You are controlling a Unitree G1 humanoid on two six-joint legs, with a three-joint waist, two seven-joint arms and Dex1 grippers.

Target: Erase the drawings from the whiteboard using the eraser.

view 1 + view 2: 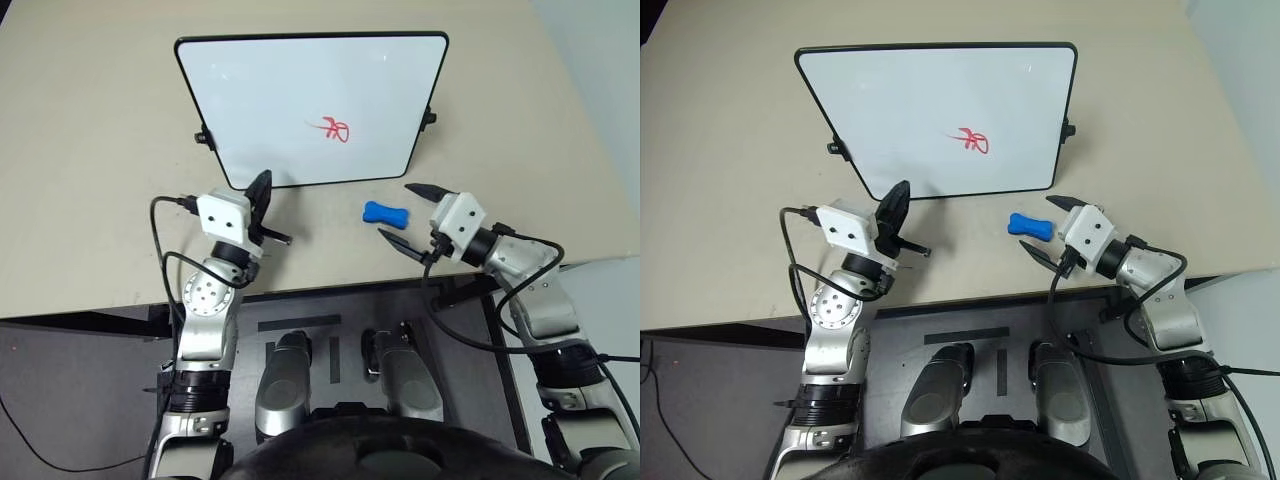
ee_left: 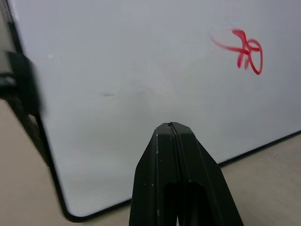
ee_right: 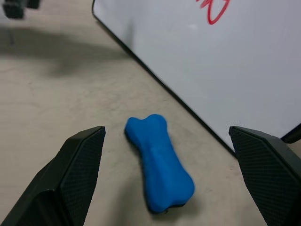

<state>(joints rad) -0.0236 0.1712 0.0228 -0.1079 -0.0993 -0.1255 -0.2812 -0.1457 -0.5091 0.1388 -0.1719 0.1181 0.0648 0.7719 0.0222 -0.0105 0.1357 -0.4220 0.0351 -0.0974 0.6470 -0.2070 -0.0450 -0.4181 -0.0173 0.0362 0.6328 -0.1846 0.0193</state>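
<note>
The right gripper's fingers are higher than the eraser's middle [image 1: 386,215], so the right gripper should go down before it closes on the eraser.
The whiteboard [image 1: 290,95] lies on the table ahead of both arms, and the red drawings [image 1: 335,128] sit right of its centre. The blue eraser [image 1: 385,212] lies on the table just off the board's near edge, towards its right corner. My right gripper [image 1: 396,210] is open, its two fingers spread wide on either side of the eraser's near end and apart from it. In the right wrist view the eraser [image 3: 160,165] rests flat between the fingers. My left gripper [image 1: 263,184] is shut and empty, its tip over the board's near left corner.
The beige table [image 1: 90,150] has bare room left and right of the board. Its front edge [image 1: 100,312] runs just under both wrists, with dark floor below. Black cables [image 1: 160,250] loop beside each forearm.
</note>
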